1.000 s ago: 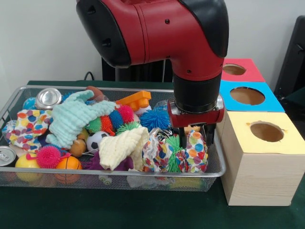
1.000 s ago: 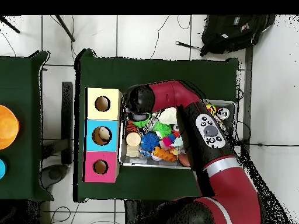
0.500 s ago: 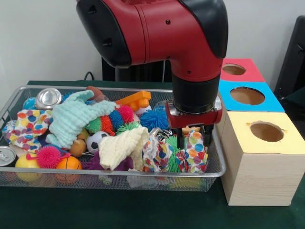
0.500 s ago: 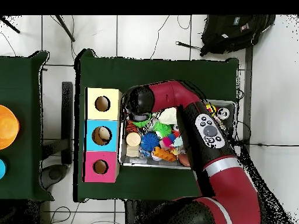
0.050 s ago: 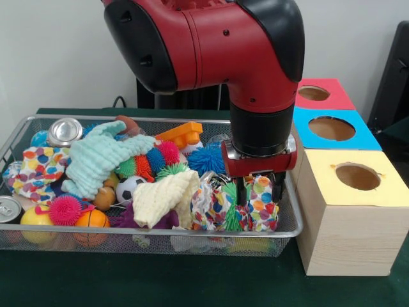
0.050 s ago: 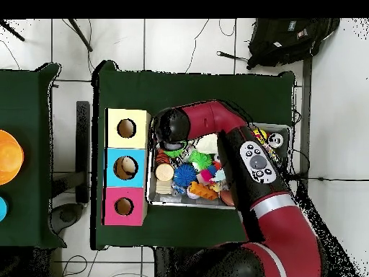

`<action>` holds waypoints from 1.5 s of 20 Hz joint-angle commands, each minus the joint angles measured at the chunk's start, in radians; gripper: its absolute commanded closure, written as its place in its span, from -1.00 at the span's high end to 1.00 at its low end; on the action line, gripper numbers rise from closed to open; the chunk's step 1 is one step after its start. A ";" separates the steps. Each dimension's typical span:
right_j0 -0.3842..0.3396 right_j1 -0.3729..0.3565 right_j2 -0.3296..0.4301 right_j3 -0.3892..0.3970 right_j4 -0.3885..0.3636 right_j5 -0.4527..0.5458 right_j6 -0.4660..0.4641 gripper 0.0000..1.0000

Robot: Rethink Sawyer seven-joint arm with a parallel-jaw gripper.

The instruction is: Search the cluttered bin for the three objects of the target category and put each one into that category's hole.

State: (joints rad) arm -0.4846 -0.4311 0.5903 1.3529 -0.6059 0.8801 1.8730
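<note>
The polka-dot cloth is crumpled up against the green spiky ball (image 5: 232, 215), so my gripper should next pinch the cloth by its raised top fold (image 5: 261, 183).
A wire bin (image 5: 160, 233) holds a jumble of cloths, balls and cans. At its right end lies a polka-dot cloth (image 5: 263, 208) with a green spiky ball (image 5: 232, 215) against it. My gripper (image 5: 259, 192) hangs straight down over that cloth. It is open, and its black fingers (image 5: 241, 192) straddle the cloth's top fold. Three boxes with round holes stand right of the bin: yellow (image 5: 358, 176), blue (image 5: 332, 128), red (image 5: 314, 93). In the overhead view the arm's head (image 6: 171, 127) hides the gripper, beside the yellow box (image 6: 127, 128).
The bin also holds a cream cloth (image 5: 163, 198), a mint cloth (image 5: 96, 160), a blue spiky ball (image 5: 206, 160), an orange plastic toy (image 5: 180, 134), a soccer ball (image 5: 131, 187), cans (image 5: 64, 131) and a pink spiky ball (image 5: 65, 210). The bin wall and yellow box stand close on the gripper's right.
The gripper has come down only a touch, still straddling the polka-dot cloth's top. The finger gap looks the same. Nothing in the bin has shifted.
</note>
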 commanded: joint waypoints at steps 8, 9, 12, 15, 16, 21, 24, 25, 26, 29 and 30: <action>-0.002 0.071 0.028 0.086 -0.045 -0.061 -0.198 1.00; -0.003 0.072 0.029 0.090 -0.045 -0.062 -0.198 1.00; -0.008 0.073 0.031 0.102 -0.047 -0.066 -0.199 1.00; -0.015 0.077 0.032 0.111 -0.050 -0.070 -0.205 1.00; -0.019 0.079 0.033 0.114 -0.052 -0.073 -0.207 1.00; -0.033 0.085 0.035 0.116 -0.057 -0.077 -0.222 1.00; -0.048 0.086 0.039 0.130 -0.045 -0.110 -0.188 1.00; -0.052 0.086 0.040 0.136 -0.042 -0.120 -0.177 1.00; -0.056 0.085 0.042 0.141 -0.038 -0.130 -0.165 -1.00; -0.056 0.080 0.040 0.147 -0.034 -0.135 -0.150 -1.00; -0.055 0.077 0.040 0.150 -0.033 -0.135 -0.146 -1.00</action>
State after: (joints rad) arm -0.5111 -0.3889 0.5980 1.4132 -0.6173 0.8121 1.8730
